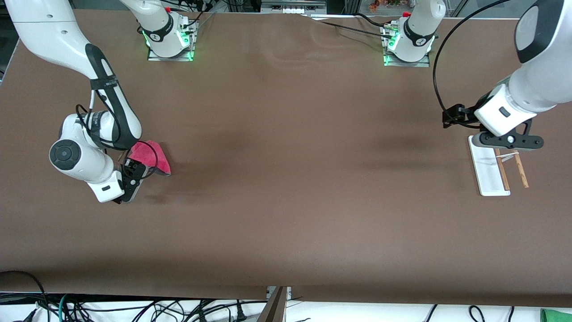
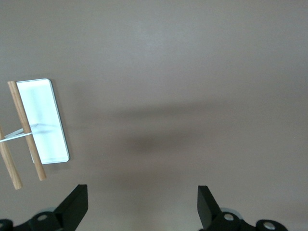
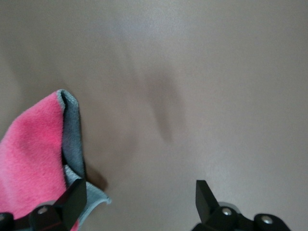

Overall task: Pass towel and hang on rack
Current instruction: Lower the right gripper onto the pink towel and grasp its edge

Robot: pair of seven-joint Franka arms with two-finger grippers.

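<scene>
My right gripper picks the towel up by its folded pink-and-grey edge (image 1: pixel 161 172) next, to pass it on for hanging on the rack (image 1: pixel 488 172).
The towel (image 1: pixel 154 156) lies on the brown table toward the right arm's end, pink-red face up with a grey edge folded over. In the right wrist view the towel (image 3: pixel 33 159) is beside one finger. My right gripper (image 1: pixel 127 188) (image 3: pixel 139 202) is open, low beside the towel's edge, holding nothing. The rack (image 1: pixel 488 172) stands toward the left arm's end, with a white base and two brown rods (image 1: pixel 520 170). It shows in the left wrist view (image 2: pixel 45 120). My left gripper (image 1: pixel 509 141) (image 2: pixel 142 207) is open and empty over the table beside the rack.
A green cloth (image 1: pixel 556 315) shows at the table's front corner at the left arm's end. Cables (image 1: pixel 134 308) hang below the front edge. The two arm bases (image 1: pixel 170 40) (image 1: pixel 409 44) stand along the edge farthest from the front camera.
</scene>
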